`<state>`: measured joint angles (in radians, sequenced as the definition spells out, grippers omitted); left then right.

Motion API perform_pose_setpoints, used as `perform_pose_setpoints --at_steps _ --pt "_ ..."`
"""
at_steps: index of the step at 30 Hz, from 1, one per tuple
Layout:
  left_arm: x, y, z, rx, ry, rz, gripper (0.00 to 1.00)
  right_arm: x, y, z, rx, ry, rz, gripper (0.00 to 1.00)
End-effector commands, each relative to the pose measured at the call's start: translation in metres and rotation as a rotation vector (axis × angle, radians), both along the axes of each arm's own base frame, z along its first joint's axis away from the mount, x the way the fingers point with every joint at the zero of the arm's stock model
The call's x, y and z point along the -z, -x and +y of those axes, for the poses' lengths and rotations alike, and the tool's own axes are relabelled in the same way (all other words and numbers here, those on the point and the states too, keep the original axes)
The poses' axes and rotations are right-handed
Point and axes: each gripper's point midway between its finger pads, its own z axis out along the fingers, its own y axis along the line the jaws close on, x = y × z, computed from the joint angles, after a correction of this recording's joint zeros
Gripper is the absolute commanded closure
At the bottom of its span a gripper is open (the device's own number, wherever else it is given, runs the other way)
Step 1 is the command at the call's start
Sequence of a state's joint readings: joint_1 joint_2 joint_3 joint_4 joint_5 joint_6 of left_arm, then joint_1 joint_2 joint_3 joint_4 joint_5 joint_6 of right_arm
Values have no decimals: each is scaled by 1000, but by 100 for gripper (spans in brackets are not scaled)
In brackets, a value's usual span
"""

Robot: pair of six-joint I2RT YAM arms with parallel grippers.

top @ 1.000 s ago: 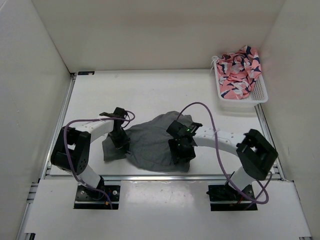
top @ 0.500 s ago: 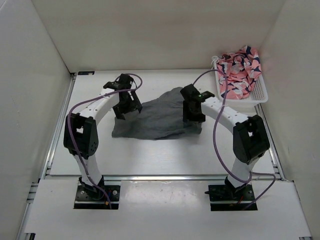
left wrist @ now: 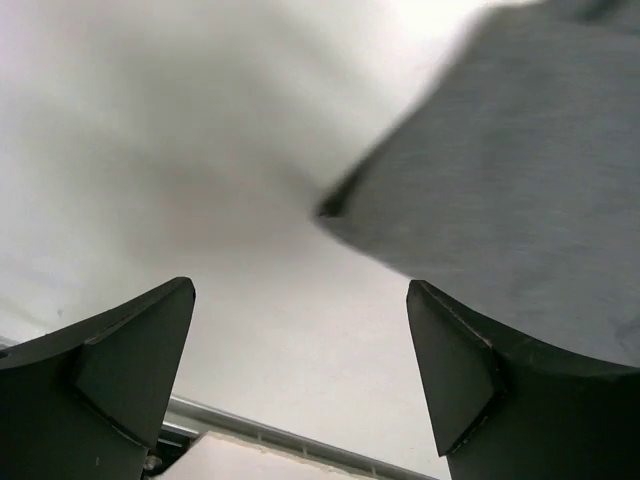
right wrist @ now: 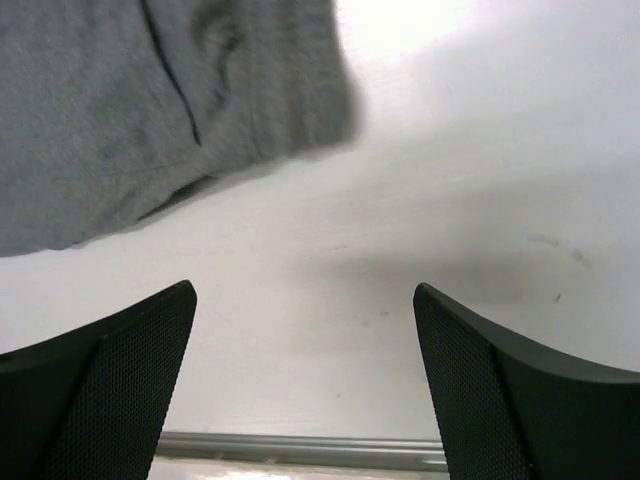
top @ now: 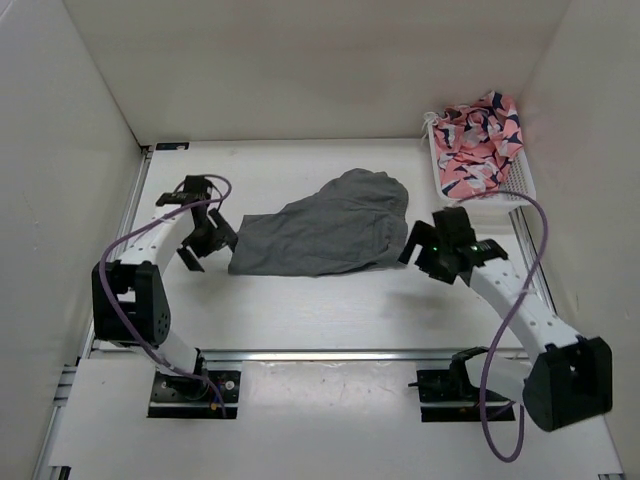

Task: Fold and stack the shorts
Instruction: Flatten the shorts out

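My left gripper is beside a corner of the shorts, opposite my right gripper's end of them, and will next grab the grey shorts by that corner to spread them for folding.
The grey shorts lie folded on the white table, a long flat bundle running from lower left to upper right. My left gripper hangs open just off their left end, holding nothing. In the left wrist view a corner of the shorts shows past the right fingertip, with bare table between the fingers of the left gripper. My right gripper is open beside the right end of the shorts, also holding nothing. The right wrist view has the shorts at upper left, well beyond the right gripper.
A white basket at the back right holds pink patterned cloth. White walls close in the table on three sides. A metal rail runs along the near edge.
Both arms carried the shorts from the near edge toward the middle of the table, let go, and drew outward. Both grippers have opened; the shorts now lie flat, about as long as before.
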<state>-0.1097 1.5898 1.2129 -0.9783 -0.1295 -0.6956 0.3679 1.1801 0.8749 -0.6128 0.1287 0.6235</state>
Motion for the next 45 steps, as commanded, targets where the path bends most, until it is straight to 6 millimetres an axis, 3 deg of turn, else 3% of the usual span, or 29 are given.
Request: perform_pose_setpoints --at_steps 1,3,4,6,7,10,12,15,16,17,20,21,25,26,27,28,30,32,33,35,37,39,41,43,44,45 --pt "12 14 -7 -50 127 -29 1 -4 -1 19 76 -329 -34 7" --pt "23 6 -11 -50 169 -35 1 12 6 17 140 -405 7 11" --pt "30 7 -14 -48 180 -8 1 5 -1 20 137 -473 -24 12" --pt "40 0 -17 -46 194 9 1 10 -2 24 146 -515 -8 15" --pt "54 -2 -18 -47 200 51 1 10 -9 24 157 -530 -8 16" --pt "60 -11 -17 -57 193 30 1 14 -21 28 173 -559 -5 17" --pt "64 -15 -17 -57 193 33 6 15 -31 35 189 -609 2 17" --pt "66 -21 -18 -57 193 35 31 30 -40 39 231 -632 55 17" --pt "68 -20 -18 -58 192 44 53 37 -45 39 235 -628 68 18" --pt "68 -20 -18 -58 192 44 63 38 -50 39 250 -628 67 18" --pt "66 -24 -18 -57 193 35 90 48 -63 37 272 -606 69 22" --pt "63 -24 -18 -48 191 26 90 50 -65 39 271 -595 69 23" --pt "52 -27 -18 -44 194 -9 90 57 -83 42 239 -492 39 48" --pt "52 -27 -18 -44 194 -9 90 63 -85 37 256 -429 47 67" --pt "48 -26 -17 -35 192 -14 90 54 -96 37 248 -417 25 79" --pt "41 -27 -17 -33 193 -29 90 56 -93 41 232 -400 53 100" --pt "33 -28 -14 -38 175 -46 90 42 -100 44 219 -384 19 100" --pt "11 -31 -9 -46 167 -91 90 32 -96 45 186 -331 -1 100" --pt "2 -32 -6 -56 168 -108 90 11 -101 49 166 -327 -48 100" --pt "-29 -35 -2 -52 167 -173 90 -3 -98 48 137 -286 -65 100" --pt "-56 -36 1 -57 169 -226 90 -36 -104 51 108 -288 -134 100" --pt "-103 -37 5 -58 171 -324 90 -61 -98 52 71 -259 -172 100" --pt "-160 -39 11 -65 172 -459 90 -105 -100 53 32 -252 -268 100" --pt "-199 -34 11 -46 188 -555 90 -131 -95 51 -3 -231 -319 100" --pt "-228 -25 14 -45 196 -639 90 -165 -90 55 -60 -237 -398 100" --pt "-257 -21 14 -36 202 -719 90 -178 -86 55 -87 -236 -420 100"
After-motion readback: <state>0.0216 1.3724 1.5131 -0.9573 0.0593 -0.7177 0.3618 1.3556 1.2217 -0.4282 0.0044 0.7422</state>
